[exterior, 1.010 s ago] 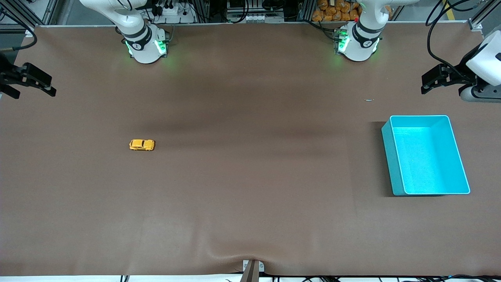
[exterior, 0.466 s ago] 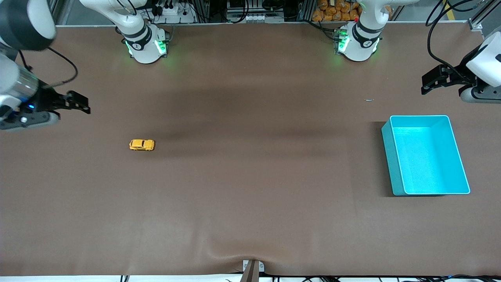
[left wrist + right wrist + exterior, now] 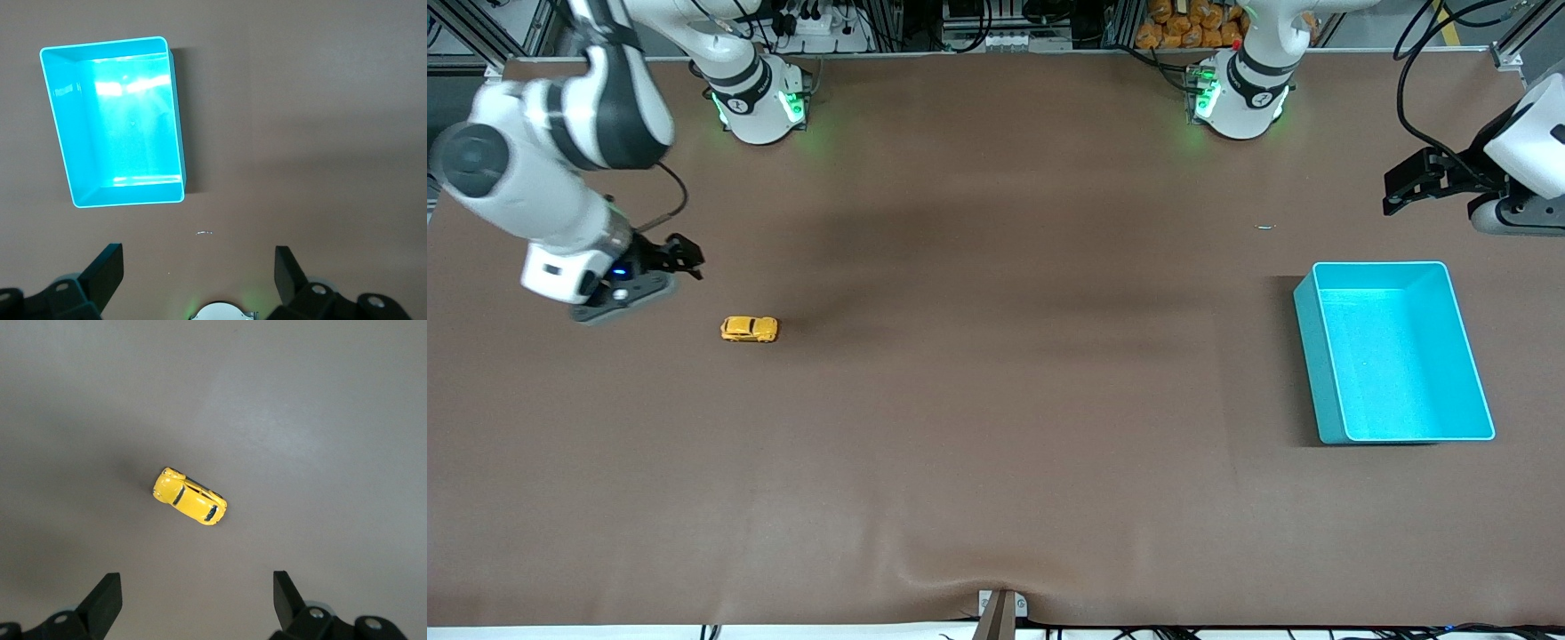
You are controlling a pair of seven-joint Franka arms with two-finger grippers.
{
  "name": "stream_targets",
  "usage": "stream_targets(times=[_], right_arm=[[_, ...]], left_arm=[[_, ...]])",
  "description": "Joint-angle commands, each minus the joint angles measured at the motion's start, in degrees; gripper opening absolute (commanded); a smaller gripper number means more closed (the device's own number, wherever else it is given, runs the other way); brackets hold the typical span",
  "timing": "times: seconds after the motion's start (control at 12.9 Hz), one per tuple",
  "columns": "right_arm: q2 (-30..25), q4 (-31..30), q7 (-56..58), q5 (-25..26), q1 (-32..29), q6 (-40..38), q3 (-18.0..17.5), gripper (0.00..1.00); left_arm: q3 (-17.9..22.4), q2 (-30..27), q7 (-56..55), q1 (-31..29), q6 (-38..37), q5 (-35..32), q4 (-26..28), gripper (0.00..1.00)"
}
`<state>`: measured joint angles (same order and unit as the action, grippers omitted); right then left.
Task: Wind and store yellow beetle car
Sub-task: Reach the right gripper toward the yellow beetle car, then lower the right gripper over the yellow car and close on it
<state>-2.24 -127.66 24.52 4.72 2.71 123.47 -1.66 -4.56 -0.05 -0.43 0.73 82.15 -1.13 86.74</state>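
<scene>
The robot's right gripper will next grab the car by its two long door sides, to wind and store the yellow beetle car [image 3: 749, 329].
The yellow beetle car [image 3: 749, 329] stands on its wheels on the brown table, toward the right arm's end. My right gripper [image 3: 687, 258] hangs open over the table close beside the car, with nothing between its fingers. In the right wrist view the car [image 3: 190, 497] lies ahead of the open gripper [image 3: 197, 600], apart from both fingers. The turquoise bin [image 3: 1307, 356] stands empty toward the left arm's end. My left gripper [image 3: 1394, 191] waits open and empty in the air by that end; the left wrist view shows the bin [image 3: 175, 120] past the gripper [image 3: 198, 273].
The two arm bases [image 3: 758, 102] [image 3: 1238, 98] stand along the table's edge farthest from the front camera. A tiny pale fleck [image 3: 1266, 227] lies on the cloth beside the bin. A small bracket [image 3: 1000, 609] sits at the table's nearest edge.
The right arm has swung in from the table's end toward the car, bringing its open gripper close beside it. The car, the bin and the left arm have not moved.
</scene>
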Motion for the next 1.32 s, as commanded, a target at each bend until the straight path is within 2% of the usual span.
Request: stream_targets(times=[0.0,0.39,0.78,1.01,1.24], right_arm=[[-0.5,-5.6,8.9,1.4,0.1,6.4,-0.2,1.0],[7.0,-7.6,32.9,1.5,-0.2,16.4,-0.1,1.0],[13.0,-7.6,43.8,1.5,0.0,19.7,-0.1,1.0],[15.9,-7.5,46.5,1.5,0.0,22.3,-0.1,1.0],[18.8,-7.5,48.9,1.5,0.3,26.0,-0.1,0.8]], left_arm=[[0.1,-0.1,0.8,0.1,-0.3,1.0,-0.4,1.0],[-0.2,0.0,0.7,0.1,-0.3,1.1,-0.4,1.0],[-0.3,2.2,-0.2,0.9,3.4,1.3,-0.4,1.0],[-0.4,2.3,-0.2,1.0,4.7,1.1,-0.4,1.0],[-1.3,2.2,-0.2,0.9,4.8,1.0,-0.4,1.0]])
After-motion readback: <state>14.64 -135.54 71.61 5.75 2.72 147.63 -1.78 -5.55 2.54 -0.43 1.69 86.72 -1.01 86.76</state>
